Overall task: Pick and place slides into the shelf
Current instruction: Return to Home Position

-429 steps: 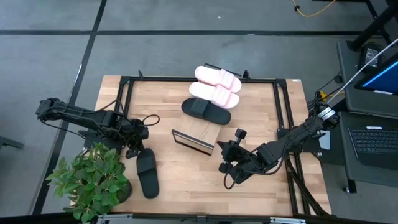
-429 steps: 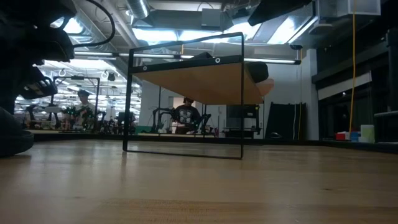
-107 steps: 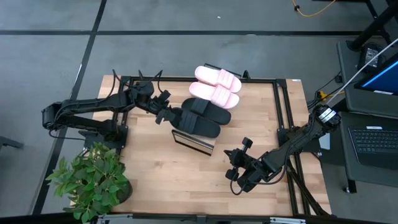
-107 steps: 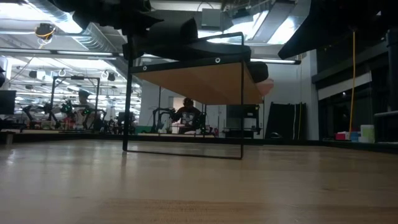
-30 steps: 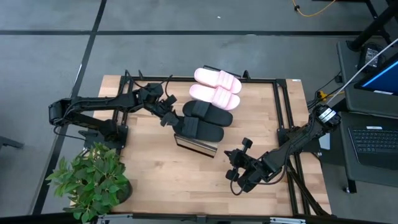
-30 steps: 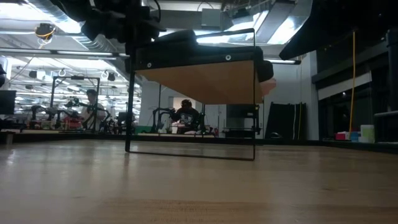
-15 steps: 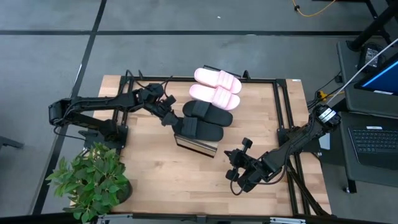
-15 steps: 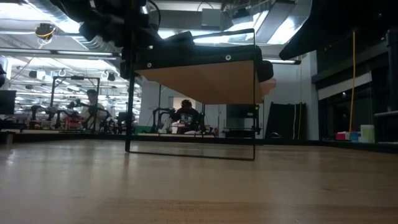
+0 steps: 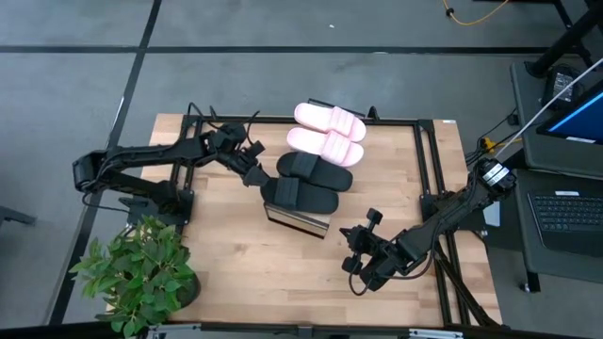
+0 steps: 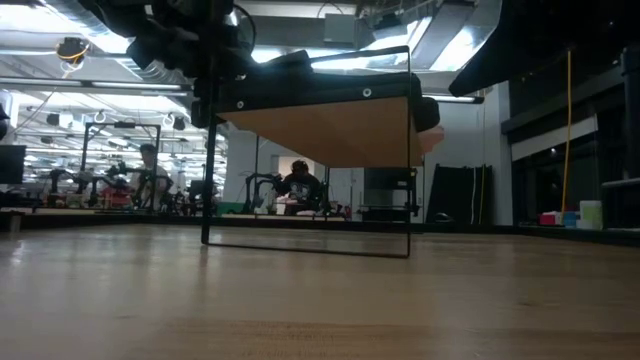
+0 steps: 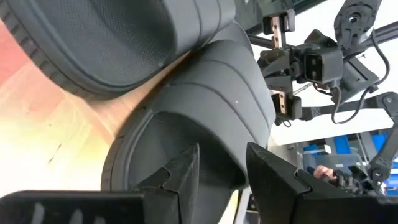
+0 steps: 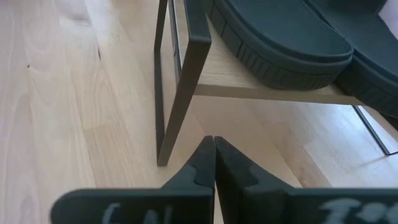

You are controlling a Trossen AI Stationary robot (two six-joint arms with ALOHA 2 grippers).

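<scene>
I will move my left gripper up and away from the near black slide (image 9: 273,191) next, as the slide already sits neatly on the shelf (image 9: 297,219).
Two pale pink slides (image 9: 327,130) and two black slides lie side by side on the slanted shelf (image 9: 297,219) at mid-table. The far black slide (image 9: 316,171) lies next to the pink ones. The near black slide (image 9: 303,196) rests sole-down on the board. My left gripper (image 9: 261,181) is open at this slide's strap end, and in the left wrist view (image 11: 222,154) the strap (image 11: 217,99) takes up the middle of the picture. My right gripper (image 9: 353,248) is shut and hovers near the shelf's near right corner, touching nothing; it faces the shelf frame (image 12: 186,68). My left gripper comes almost level from the table's left, with one finger (image 11: 181,177) on each side of the lower edge of the near black slide's strap (image 11: 229,177). I cannot tell whether the fingers touch it. The slide lies flat on the shelf board.
A potted plant (image 9: 141,273) stands at the table's near left corner. A black metal frame (image 9: 426,160) runs along the table's far and right sides. Bare wood (image 9: 273,273) lies between the shelf and the near edge. In the low view the shelf's underside (image 10: 330,130) shows.
</scene>
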